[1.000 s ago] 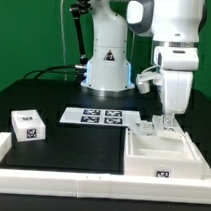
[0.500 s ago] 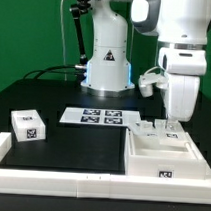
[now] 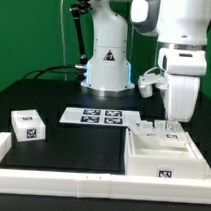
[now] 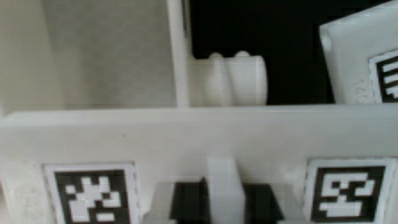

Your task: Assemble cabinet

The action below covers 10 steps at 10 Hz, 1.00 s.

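The held tagged panel juts past the open cabinet's side. From here my gripper should keep holding the panel and move it about 7 cm across, into the cabinet, before letting go.
The cabinet [image 3: 163, 157] is a large white open box with black-and-white tags, on the table at the exterior view's right. My gripper [image 3: 172, 124] hangs straight down over its far side. In the wrist view my gripper [image 4: 221, 192] has its dark fingers [image 4: 185, 205] closed on either side of a thin white upright panel [image 4: 221, 170] of the cabinet, between two tags. A round white knob [image 4: 231, 80] sticks out beyond the cabinet wall [image 4: 196, 135]. A small white tagged block [image 3: 28, 125] lies apart at the exterior view's left.
The marker board [image 3: 95, 117] lies flat in the middle, in front of the arm's base [image 3: 105, 68]. A long low white border rail [image 3: 60, 179] runs along the table's front and left edge. Black cables hang behind the base.
Since one second ago the hand has shifted a little toward the exterior view's right over the cabinet. It has held still over the last half second.
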Tool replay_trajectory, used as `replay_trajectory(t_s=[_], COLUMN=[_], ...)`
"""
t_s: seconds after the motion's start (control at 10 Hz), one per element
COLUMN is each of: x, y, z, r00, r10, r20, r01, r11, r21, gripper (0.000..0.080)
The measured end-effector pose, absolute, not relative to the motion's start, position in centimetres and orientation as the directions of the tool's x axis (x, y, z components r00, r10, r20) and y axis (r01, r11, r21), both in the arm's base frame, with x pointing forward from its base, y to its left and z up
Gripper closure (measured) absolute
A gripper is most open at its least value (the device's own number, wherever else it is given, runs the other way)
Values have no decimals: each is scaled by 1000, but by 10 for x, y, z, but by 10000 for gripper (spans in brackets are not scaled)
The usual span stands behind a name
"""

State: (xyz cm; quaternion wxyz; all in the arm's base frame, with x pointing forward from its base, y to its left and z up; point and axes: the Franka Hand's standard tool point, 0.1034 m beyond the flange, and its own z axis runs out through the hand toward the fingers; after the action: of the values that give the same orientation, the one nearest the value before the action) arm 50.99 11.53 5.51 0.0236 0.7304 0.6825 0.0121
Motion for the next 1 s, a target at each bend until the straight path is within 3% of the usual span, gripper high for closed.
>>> replay_trajectory(t_s=[1.0], x=[570], y=[111], z=[57], r00=[75], r10=[997], r20=[-22], r01=[995], r11=[-74], r21=[67], gripper=[729])
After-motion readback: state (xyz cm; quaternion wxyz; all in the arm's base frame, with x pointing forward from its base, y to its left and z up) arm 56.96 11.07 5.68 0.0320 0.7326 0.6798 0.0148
